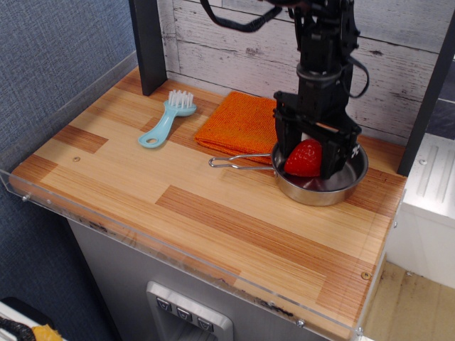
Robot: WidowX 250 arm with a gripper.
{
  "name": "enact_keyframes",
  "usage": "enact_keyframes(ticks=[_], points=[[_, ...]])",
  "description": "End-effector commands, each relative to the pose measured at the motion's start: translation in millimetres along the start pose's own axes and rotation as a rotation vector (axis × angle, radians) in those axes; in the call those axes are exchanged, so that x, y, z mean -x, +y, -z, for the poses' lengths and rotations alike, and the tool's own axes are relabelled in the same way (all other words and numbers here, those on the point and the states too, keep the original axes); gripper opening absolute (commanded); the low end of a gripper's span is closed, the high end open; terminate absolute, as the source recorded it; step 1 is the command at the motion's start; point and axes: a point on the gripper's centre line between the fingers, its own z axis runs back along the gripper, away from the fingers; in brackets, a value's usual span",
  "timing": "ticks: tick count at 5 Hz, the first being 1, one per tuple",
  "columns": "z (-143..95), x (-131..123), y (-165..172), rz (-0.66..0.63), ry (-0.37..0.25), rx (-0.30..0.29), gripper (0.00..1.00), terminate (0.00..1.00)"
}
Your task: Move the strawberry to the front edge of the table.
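Note:
I need to move the strawberry to the front edge of the table, so next I should grab the strawberry (304, 158) by its plump sides with my gripper.
The red strawberry (304, 158) lies in the steel pan (328, 198) at the back right of the wooden table (213, 213). My black gripper (308, 160) comes straight down into the pan. Its jaws are open and stand on either side of the strawberry, close to it. Whether the fingers (283, 150) touch the strawberry I cannot tell. The strawberry's lower part is visible above the pan's near rim.
The pan's wire handle (238, 163) points left. An orange cloth (238, 124) lies behind it and a light blue brush (165, 121) further left. A black post (148, 42) stands at the back left. A clear acrylic rim (178, 254) edges the table's front.

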Motion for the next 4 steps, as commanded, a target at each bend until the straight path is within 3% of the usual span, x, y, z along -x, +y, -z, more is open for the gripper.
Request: enact_keyframes(ticks=[1,3,4], points=[[-14.2,4.2,-8.9,0.011,-0.031,-0.014,0.00,0.00],[-35.9,10.8,-0.1,0.002,-0.082,-0.014,0.00,0.00],[-63.1,15.2,8.1,-0.014,-0.142,0.032,0.00,0.00]])
